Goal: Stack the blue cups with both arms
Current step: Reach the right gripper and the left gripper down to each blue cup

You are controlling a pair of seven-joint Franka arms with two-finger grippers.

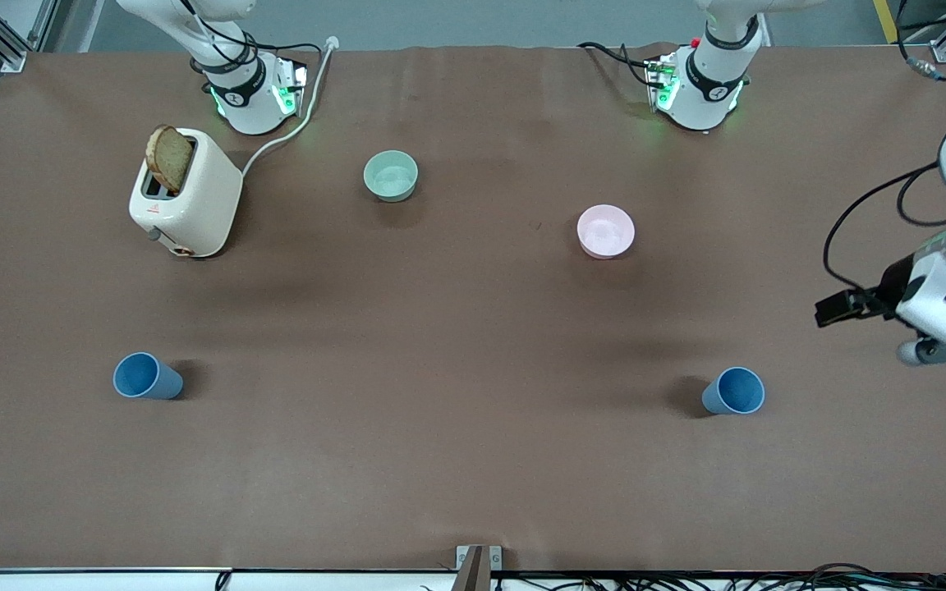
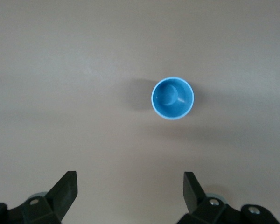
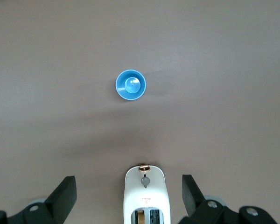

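Note:
The blue cup has to be stacked into the other blue cup [image 1: 733, 391], so my right gripper should next grab it beside the toaster by its rim.
Two blue cups stand upright and far apart on the brown table. One blue cup [image 1: 147, 377] is toward the right arm's end, nearer the front camera than the toaster. The other blue cup [image 1: 734, 391] is toward the left arm's end. My left gripper [image 2: 129, 179] is open and empty, high over bare table, apart from that cup [image 2: 172, 98]; its hand [image 1: 945, 308] shows at the edge of the front view. My right gripper [image 3: 129, 184] is open and empty, high over the toaster, with the first cup [image 3: 130, 85] well clear of it. It is partly out of the front view.
A white toaster [image 1: 187, 197] with a bread slice [image 1: 169, 158] in it stands near the right arm's base; it also shows in the right wrist view [image 3: 144, 196]. A pale green bowl [image 1: 391, 175] and a pink bowl [image 1: 605, 231] sit mid-table, farther from the front camera than the cups.

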